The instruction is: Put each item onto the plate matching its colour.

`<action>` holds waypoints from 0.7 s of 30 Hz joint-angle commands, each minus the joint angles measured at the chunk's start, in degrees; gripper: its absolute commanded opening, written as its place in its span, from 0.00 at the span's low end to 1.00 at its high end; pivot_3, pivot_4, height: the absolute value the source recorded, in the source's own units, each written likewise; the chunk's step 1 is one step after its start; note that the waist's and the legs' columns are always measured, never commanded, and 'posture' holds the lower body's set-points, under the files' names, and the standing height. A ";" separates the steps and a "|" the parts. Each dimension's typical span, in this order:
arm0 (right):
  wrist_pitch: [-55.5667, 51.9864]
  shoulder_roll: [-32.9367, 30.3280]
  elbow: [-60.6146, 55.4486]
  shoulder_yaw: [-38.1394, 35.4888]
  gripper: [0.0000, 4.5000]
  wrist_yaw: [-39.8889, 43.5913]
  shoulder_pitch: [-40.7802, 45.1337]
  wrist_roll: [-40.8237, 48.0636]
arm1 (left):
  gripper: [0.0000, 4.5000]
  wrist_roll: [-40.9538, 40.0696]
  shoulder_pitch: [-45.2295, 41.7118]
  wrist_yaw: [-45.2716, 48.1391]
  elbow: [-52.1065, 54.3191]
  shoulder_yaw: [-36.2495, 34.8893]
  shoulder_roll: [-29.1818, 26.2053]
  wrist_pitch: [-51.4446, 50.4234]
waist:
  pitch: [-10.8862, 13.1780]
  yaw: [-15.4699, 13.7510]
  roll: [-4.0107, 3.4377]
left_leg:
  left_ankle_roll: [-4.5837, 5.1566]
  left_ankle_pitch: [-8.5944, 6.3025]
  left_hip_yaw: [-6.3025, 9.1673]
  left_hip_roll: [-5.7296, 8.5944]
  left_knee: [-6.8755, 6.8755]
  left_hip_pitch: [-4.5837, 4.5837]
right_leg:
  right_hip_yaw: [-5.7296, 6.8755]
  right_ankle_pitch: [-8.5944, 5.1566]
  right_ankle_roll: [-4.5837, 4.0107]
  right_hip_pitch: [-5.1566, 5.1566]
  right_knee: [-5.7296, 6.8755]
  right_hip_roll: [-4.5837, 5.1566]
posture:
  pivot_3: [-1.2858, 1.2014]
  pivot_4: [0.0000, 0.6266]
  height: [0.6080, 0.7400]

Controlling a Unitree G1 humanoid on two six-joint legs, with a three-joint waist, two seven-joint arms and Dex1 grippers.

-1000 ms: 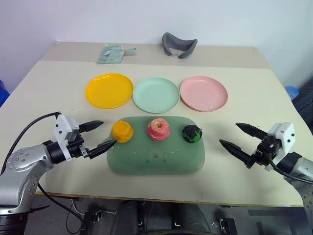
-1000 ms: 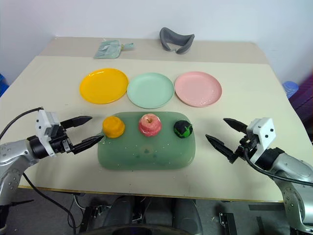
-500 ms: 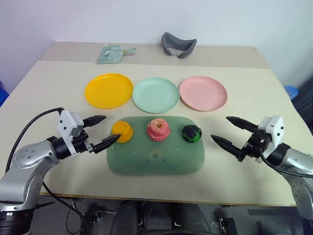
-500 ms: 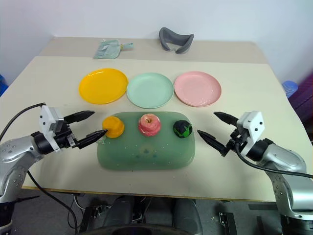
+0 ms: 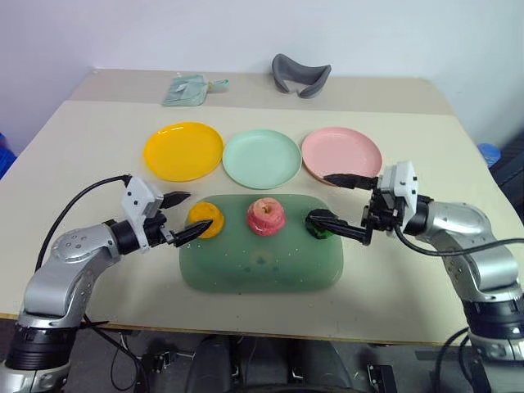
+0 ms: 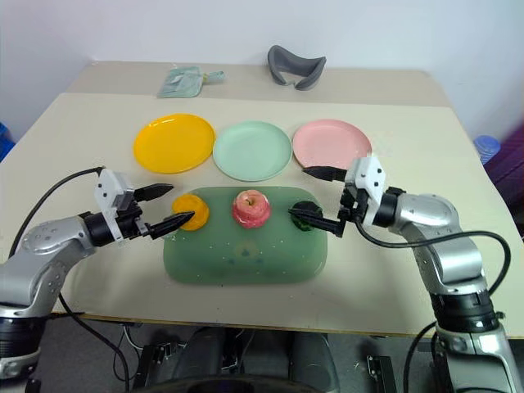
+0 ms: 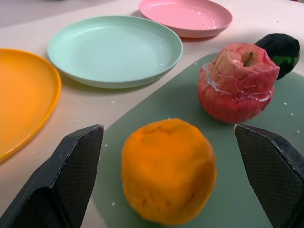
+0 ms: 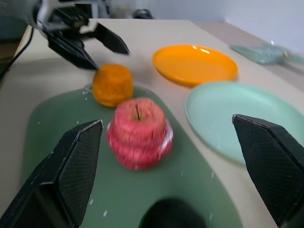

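My left gripper should lower about 3 cm to the yellow-orange item [image 5: 206, 219] [image 7: 168, 171] next and then close on it, since its fingers stop short and closing now would miss it.
On the dark-green mat [image 5: 260, 266] lie a yellow-orange lumpy item [image 5: 205, 220], a red-pink apple [image 5: 265, 216] and a dark green round vegetable [image 5: 322, 224]. Behind the mat stand the yellow plate [image 5: 182, 151], the mint green plate [image 5: 261, 158] and the pink plate [image 5: 341, 153], all bare. My left gripper [image 5: 199, 211] is open, with its fingertips at the left side of the yellow-orange item [image 7: 167, 171]. My right gripper [image 5: 318, 196] is open and points left. Its near finger lies across the dark green vegetable, and its far finger is by the pink plate's front rim.
A grey curved pad [image 5: 300, 75] and a pale green pouch [image 5: 190, 89] lie at the table's far edge. Bare tabletop [image 5: 74, 176] runs along both sides of the mat and in front of it.
My right gripper has swung in leftward from the table's right side to the dark green vegetable. My left gripper has edged right, up to the yellow-orange item. Both stayed open.
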State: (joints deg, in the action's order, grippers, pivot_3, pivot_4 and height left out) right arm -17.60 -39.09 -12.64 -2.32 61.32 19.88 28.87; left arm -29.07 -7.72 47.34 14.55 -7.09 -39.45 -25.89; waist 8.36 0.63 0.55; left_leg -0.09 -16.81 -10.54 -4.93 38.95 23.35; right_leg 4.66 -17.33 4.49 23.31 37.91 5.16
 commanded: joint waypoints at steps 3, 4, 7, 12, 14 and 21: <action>-0.32 -1.32 0.20 1.31 0.99 2.28 2.55 -0.53 | 1.00 3.61 -0.71 -1.31 -0.84 3.12 0.28 -0.34 | 0.00 0.00 0.00 | 0.00 0.00 -0.01 0.00 0.01 0.00 | 0.00 0.00 0.00 0.00 0.00 0.00 | 0.52 0.24 1.00; -0.52 -1.47 0.10 1.48 0.99 2.57 2.78 -0.58 | 1.00 3.76 -0.52 -1.39 -1.02 3.42 0.27 -0.77 | 0.00 0.01 0.00 | 0.00 0.00 -0.02 0.00 0.01 0.01 | 0.00 0.00 0.00 0.01 0.01 0.00 | 0.52 0.24 1.00; -0.14 -1.77 -0.34 1.79 0.99 3.18 3.31 -1.18 | 1.00 4.79 -0.01 -1.02 -1.87 4.07 -0.11 -0.52 | 0.00 0.06 0.00 | 0.00 0.00 -0.02 0.00 0.01 0.01 | 0.00 0.00 0.00 0.02 0.02 0.00 | 0.52 0.24 1.00; 0.41 -1.79 -0.74 1.42 1.00 3.39 3.63 -1.66 | 0.71 6.57 -1.06 -0.87 -3.64 4.91 0.72 1.27 | 0.00 -0.05 0.00 | 0.00 0.00 -0.02 -0.01 0.02 0.02 | 0.00 0.00 0.00 0.04 0.03 0.01 | 0.52 0.24 1.00; 0.40 -1.78 -1.04 1.25 1.00 3.25 3.53 -1.61 | 0.63 7.64 -1.14 -1.53 -3.99 5.07 1.32 2.63 | 0.00 -0.05 0.00 | 0.00 0.00 -0.02 0.00 0.03 0.02 | 0.00 0.00 0.00 0.03 0.03 0.02 | 0.52 0.24 1.00; 2.23 -0.28 0.27 1.21 1.00 1.42 3.56 -2.61 | 0.63 5.47 -8.00 -8.75 -6.32 0.50 6.14 -1.75 | 0.02 -0.05 0.03 | 0.00 0.00 -0.02 0.00 0.07 0.04 | 0.01 0.01 0.01 0.04 0.05 0.02 | 0.52 0.24 1.00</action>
State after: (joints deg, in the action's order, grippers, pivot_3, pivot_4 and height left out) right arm -16.93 -39.79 -11.97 -0.25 63.42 22.47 26.57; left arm -22.15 -13.52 40.56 7.32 -3.38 -33.31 -26.80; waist 8.38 0.58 0.58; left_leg -0.09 -16.81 -10.56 -4.93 39.03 23.39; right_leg 4.66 -17.32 4.50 23.35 37.97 5.17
